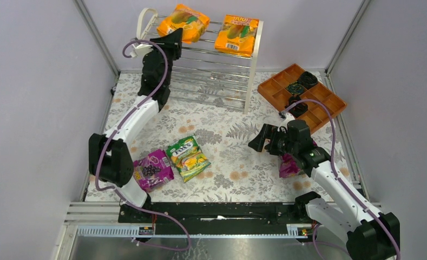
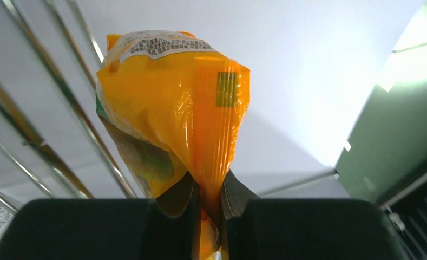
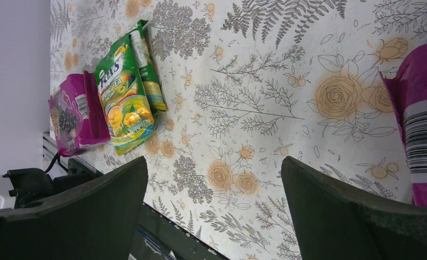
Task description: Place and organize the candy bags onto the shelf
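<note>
My left gripper keeps hold of the orange bag (image 1: pixel 183 23) (image 2: pixel 168 108) until I lower it toward the second orange bag. The held bag slants above the rods of the shelf's top level.
My left gripper (image 1: pixel 174 39) is shut on the edge seam of an orange candy bag (image 1: pixel 184 22), which it holds over the left of the top tier of the cream-white shelf (image 1: pixel 254 70). In the left wrist view the bag (image 2: pixel 168 108) stands up from between my closed fingers (image 2: pixel 238 197). A second orange bag (image 1: pixel 236 34) lies on the top tier to its right. A green-yellow bag (image 1: pixel 187 157) and a purple bag (image 1: pixel 153 169) lie on the table at front left. My right gripper (image 1: pixel 260 141) is open and empty above the table (image 3: pixel 216 179), with another purple bag (image 1: pixel 288 165) beside it.
An orange compartmented tray (image 1: pixel 278 89) with small black round objects stands at the back right. The lower shelf tiers hold nothing that I can see. Grey walls close the table on the left, back and right. A black rail runs along the near edge.
</note>
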